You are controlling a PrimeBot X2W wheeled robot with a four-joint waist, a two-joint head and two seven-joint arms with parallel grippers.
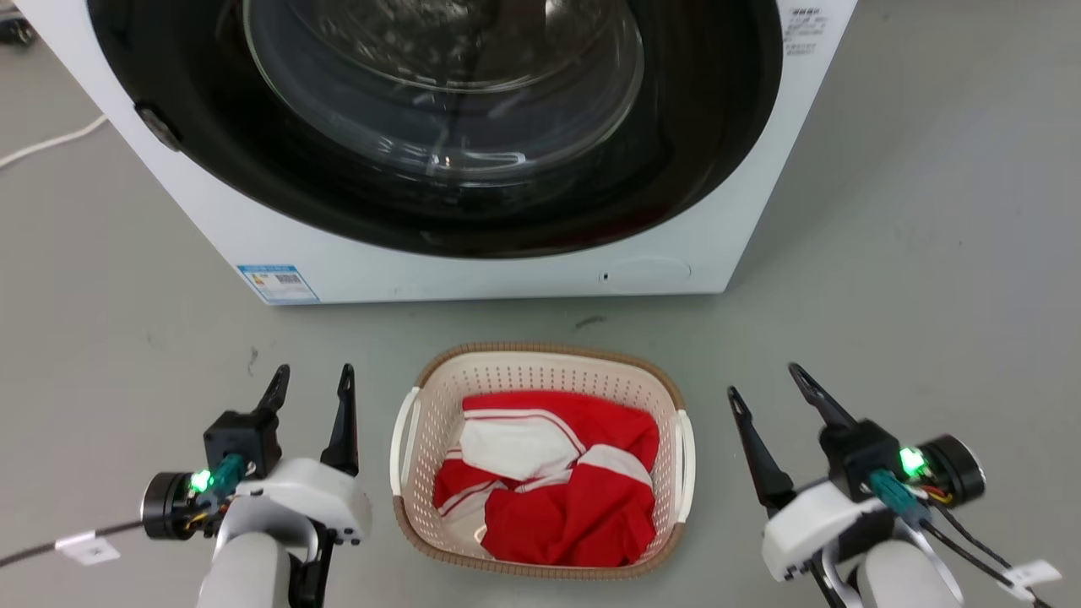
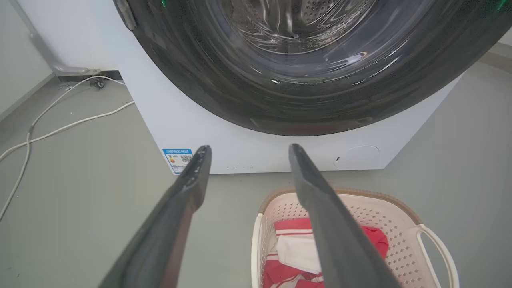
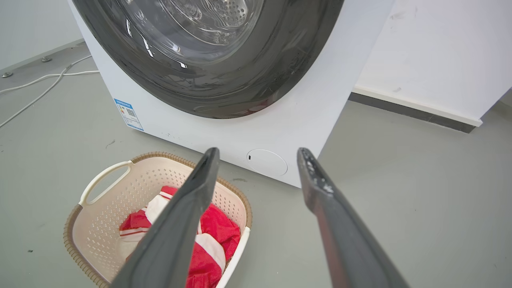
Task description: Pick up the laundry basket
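The basket's perforated body (image 1: 557, 375) is far wider than my open fingers. The left gripper grabs the basket by its slim white side handle (image 1: 402, 442) next.
The laundry basket (image 1: 540, 370) stands on the grey floor in front of the washing machine, cream-white and perforated with a brown woven rim and white side handles. A red and white garment (image 1: 549, 477) lies inside it. My left gripper (image 1: 312, 380) hovers open to the basket's left, apart from its handle. My right gripper (image 1: 767, 380) hovers open to the basket's right, also apart. In the left wrist view the basket (image 2: 380, 208) lies low right, past my open left gripper (image 2: 246, 150). In the right wrist view the basket (image 3: 120, 188) lies low left of my open right gripper (image 3: 258, 151).
A white front-loading washing machine (image 1: 507, 270) with a dark round door stands just behind the basket. White cables (image 2: 60, 124) trail over the floor at the far left. A white wall with a dark skirting (image 3: 412, 108) runs at the right.
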